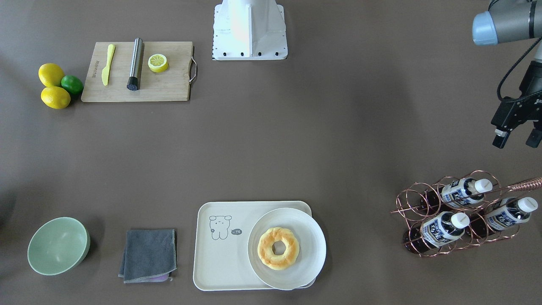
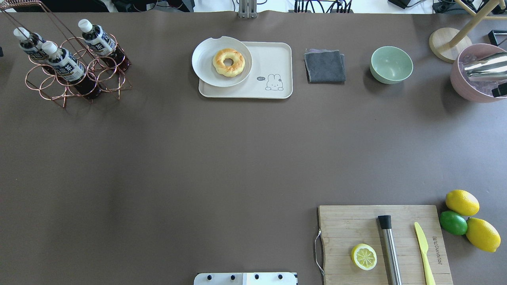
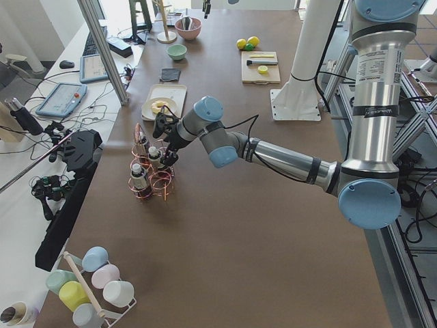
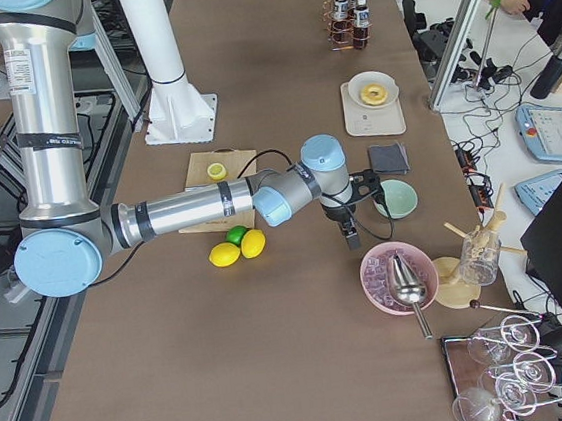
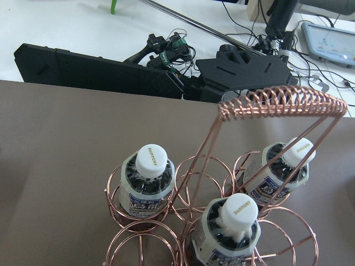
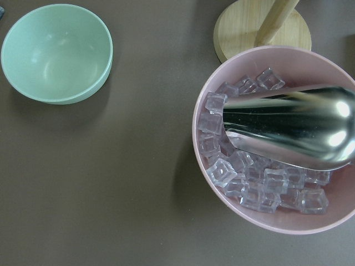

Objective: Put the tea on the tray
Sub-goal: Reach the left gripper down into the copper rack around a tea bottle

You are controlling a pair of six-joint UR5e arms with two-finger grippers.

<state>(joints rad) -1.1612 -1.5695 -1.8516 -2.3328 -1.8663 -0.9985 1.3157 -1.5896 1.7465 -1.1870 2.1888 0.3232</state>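
Copper wire rings surround the body of the tea bottle. My left gripper should next pick up the bottle by the white cap (image 1: 483, 185) (image 5: 151, 160) above the rings.
Three tea bottles stand in a copper wire rack (image 1: 427, 203), each with dark liquid, a white cap and a white-and-navy label: one (image 1: 465, 189), a second (image 1: 444, 226) and a third (image 1: 508, 214). They also show in the left wrist view (image 5: 148, 180). My left gripper (image 1: 517, 141) hangs open and empty above the table on the robot's side of the rack, apart from it. The cream tray (image 1: 220, 262) with the cartoon animal holds a round white plate (image 1: 307, 254) with a donut (image 1: 278, 248). My right gripper (image 4: 351, 231) hovers near the pink bowl; I cannot tell whether it is open or shut.
A grey cloth (image 1: 149, 254) and a green bowl (image 1: 58, 245) lie beside the tray. A pink bowl (image 6: 222, 183) of ice holds a metal scoop. The cutting board (image 1: 169, 84) carries a half lemon, a knife and a steel rod; lemons and a lime (image 1: 72, 84) lie beside it.
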